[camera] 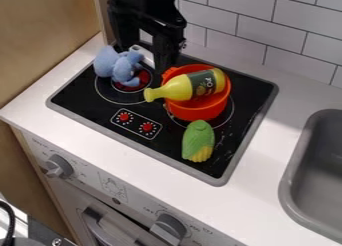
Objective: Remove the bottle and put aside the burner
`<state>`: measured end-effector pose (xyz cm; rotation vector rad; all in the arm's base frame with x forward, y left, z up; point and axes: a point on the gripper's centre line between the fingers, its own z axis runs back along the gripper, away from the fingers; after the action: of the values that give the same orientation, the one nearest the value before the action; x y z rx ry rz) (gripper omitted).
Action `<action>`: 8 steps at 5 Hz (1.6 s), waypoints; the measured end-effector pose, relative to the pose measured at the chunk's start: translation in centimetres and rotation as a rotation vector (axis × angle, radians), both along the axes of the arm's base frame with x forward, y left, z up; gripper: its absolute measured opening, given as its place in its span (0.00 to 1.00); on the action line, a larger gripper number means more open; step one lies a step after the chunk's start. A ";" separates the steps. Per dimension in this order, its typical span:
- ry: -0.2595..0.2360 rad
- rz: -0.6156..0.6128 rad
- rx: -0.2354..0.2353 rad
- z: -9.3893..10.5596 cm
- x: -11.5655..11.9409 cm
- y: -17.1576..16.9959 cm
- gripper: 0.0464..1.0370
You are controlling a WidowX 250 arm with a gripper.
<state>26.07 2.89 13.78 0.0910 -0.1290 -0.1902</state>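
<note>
My gripper grabs the yellow bottle's labelled body next, to take the bottle out of the orange-red pot.
The gripper hangs open over the back left of the stove, behind the blue plush toy and up and left of the pot. A yellow bottle with a dark green label lies across the top of an orange-red pot, its neck jutting out over the left rim. Under the pot is the right burner, mostly covered. The left burner has a red centre, partly hidden by the plush toy.
The blue plush toy rests at the stove's back left. A green and yellow toy corn lies in front of the pot. Red knobs sit at the stove's front left. At right is a grey sink; a tiled wall stands behind.
</note>
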 end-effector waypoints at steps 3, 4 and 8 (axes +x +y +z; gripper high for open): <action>0.026 0.000 -0.002 -0.7 -0.2 0.0 0.96; 0.018 0.004 -0.003 -0.7 -0.1 -0.1 0.96; -0.133 0.070 0.039 -6.0 4.0 -2.4 0.96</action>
<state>30.09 0.50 7.82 0.1466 -0.2549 -0.1170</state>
